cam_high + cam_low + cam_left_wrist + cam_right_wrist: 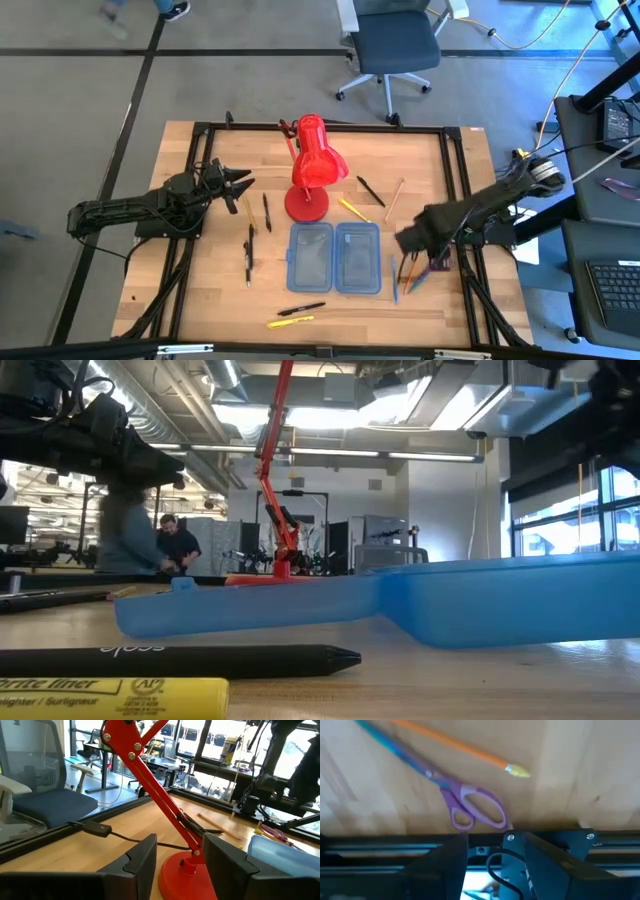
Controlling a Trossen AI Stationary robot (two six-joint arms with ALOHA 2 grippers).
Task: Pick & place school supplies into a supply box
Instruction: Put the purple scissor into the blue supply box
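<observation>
The purple handles of the scissors are the part my right gripper should grab next, and the scissors need to go into the supply box (335,257).
The supply box (335,257) lies open and flat on the table, near the middle. Purple-handled scissors (475,810), an orange pencil (455,742) and a blue pen (395,745) lie on the wood to the right of the box. My right gripper (495,865) hangs open above them, pointing steeply down, and shows blurred in the high view (412,240). More pens lie left of the box (249,255) and behind it (370,190). A black marker (180,658) and a yellow highlighter (110,698) lie near the front edge. My left gripper (240,185) waits open at the left, pointing level.
A red desk lamp (312,170) stands on its round base (185,875) just behind the box, straight ahead of my left gripper. Black frame rails (465,200) run along the table's edges. An office chair (395,45) stands beyond the far edge.
</observation>
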